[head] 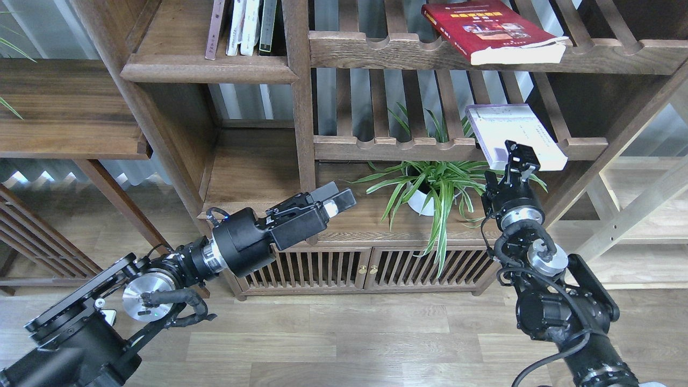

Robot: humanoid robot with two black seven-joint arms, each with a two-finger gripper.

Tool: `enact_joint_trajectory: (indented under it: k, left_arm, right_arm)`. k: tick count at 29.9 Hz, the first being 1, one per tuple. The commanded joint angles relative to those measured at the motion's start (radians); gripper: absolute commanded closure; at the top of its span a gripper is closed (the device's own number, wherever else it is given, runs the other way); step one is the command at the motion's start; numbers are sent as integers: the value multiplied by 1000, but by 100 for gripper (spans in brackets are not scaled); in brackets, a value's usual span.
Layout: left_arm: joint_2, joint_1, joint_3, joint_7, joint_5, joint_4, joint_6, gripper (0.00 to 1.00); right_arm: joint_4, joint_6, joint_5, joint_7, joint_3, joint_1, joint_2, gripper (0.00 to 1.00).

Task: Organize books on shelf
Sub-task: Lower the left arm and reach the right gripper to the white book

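Observation:
I will grab the white book by its overhanging bottom edge (500, 164) with my right gripper next. Then it can join the upright books.
A thick red book (486, 27) with a yellow title lies flat on the upper slatted rack, its corner jutting over the front rail. A white book (510, 129) lies flat on the lower slatted rack and also overhangs. My right gripper (519, 155) points up at that book's near edge, fingers apart, fingertips overlapping the edge. The shelf (209, 71), a solid dark board with a rounded front edge, is at the upper left and carries several thin upright books (244, 27). My left gripper (337, 198) hangs open and empty in front of the low cabinet top.
A potted spider plant (430, 188) stands on the cabinet top between the arms, just left of my right gripper. Below is a cabinet with slatted doors (355, 269). A pale wooden frame (634, 215) stands at the right, and a dark side shelf (64, 107) at the left.

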Motion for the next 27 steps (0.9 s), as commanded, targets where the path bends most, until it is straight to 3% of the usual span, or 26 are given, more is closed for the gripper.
enact_joint_trajectory:
  k: [1, 5, 9, 15, 23, 27]
  left_arm:
    - [1, 23, 0, 0, 2, -1, 0, 1]
    - [3, 26, 0, 0, 2, -2, 0, 1]
    - [-2, 26, 2, 0, 2, -5, 0, 1]
    - [-2, 26, 2, 2, 3, -8, 0, 1]
    - [-2, 26, 3, 2, 3, -13, 0, 1]
    - [-2, 26, 7, 2, 3, -13, 0, 1]
  right_arm:
    - [-20, 1, -1, -17, 0, 11, -17, 22]
    - [-54, 4, -1, -20, 0, 34, -40, 24]
    - [-70, 12, -3, -20, 0, 46, -55, 34]
    - [-110, 12, -6, -21, 0, 57, -83, 37]
    - [-141, 44, -6, -26, -2, 71, -86, 54]
    - [-140, 52, -6, -29, -11, 74, -81, 56]
